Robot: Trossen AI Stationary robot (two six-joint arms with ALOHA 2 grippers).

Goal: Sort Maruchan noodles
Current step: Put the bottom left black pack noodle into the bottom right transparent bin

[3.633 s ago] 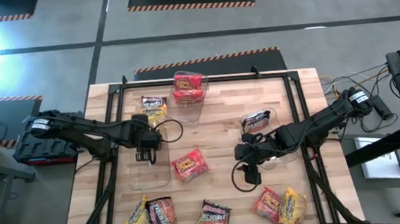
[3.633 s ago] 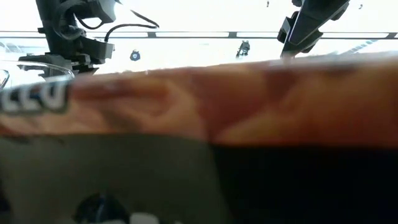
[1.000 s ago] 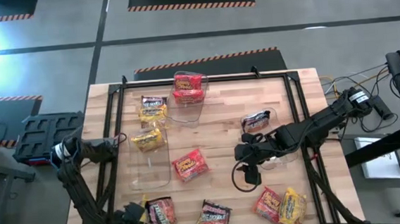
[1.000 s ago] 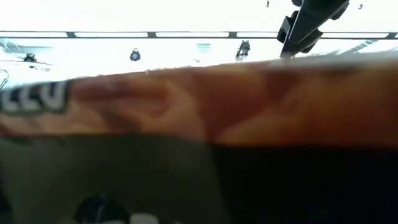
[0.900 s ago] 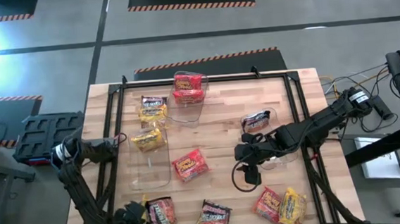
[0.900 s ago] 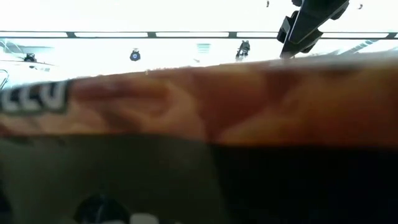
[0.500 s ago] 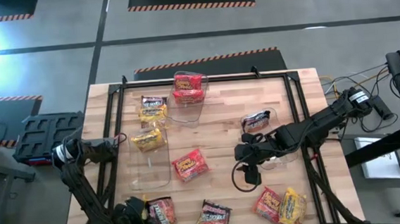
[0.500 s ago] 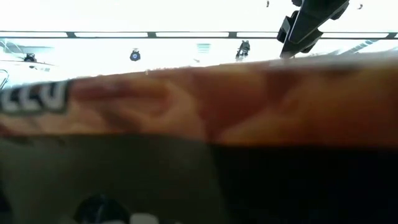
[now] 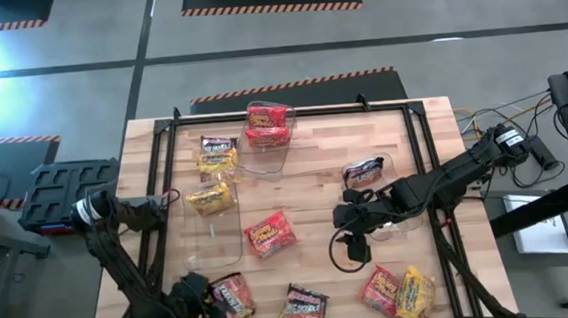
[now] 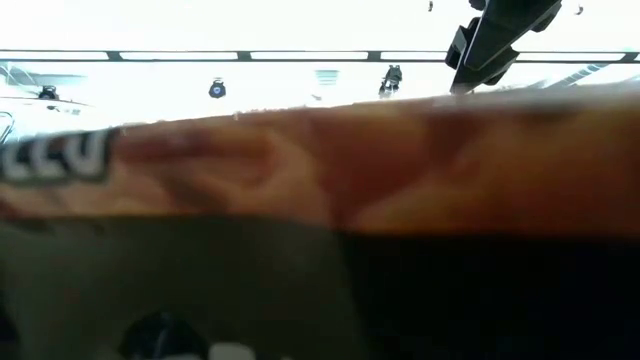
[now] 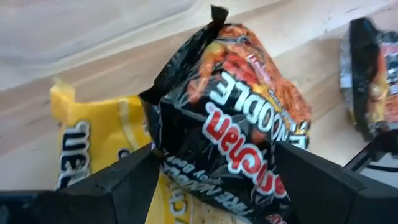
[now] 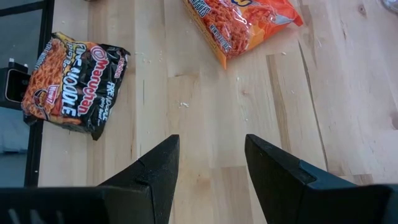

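Note:
The noodles need to be sorted, so my left gripper will next grab the black packet lying on the yellow one by its printed body (image 9: 231,295) (image 11: 230,137).
The Maruchan noodles lie about the wooden table (image 9: 316,192) as red, yellow and black packets. My left gripper (image 9: 206,305) is low at the near left corner, open. Its fingers stand on either side of a black packet (image 11: 233,118), which lies partly on a yellow packet (image 11: 93,146). My right gripper (image 9: 355,236) hangs open over bare wood right of centre, with nothing between its fingers (image 12: 211,168). Ahead of it lie a black packet (image 12: 74,81) and a red packet (image 12: 242,22). My left gripper comes slanting down at the black packet's nearer end (image 11: 217,174), with one open finger (image 11: 124,183) on each side of it. Whether the fingers touch the packet, I cannot tell. The packet lies on the table and on the yellow packet.
Three clear bins stand on the table: one at the far middle with red packets (image 9: 267,125), one at the left with a yellow packet (image 9: 212,197), one at the right with a black packet (image 9: 365,171). Loose packets lie near the front edge (image 9: 399,293). A packet (image 10: 320,170) blocks the low view.
My left gripper has come down at the near left corner and moved a little away from the table's near edge, onto the black packet, and now covers the yellow packet in the high view. My right arm has kept still.

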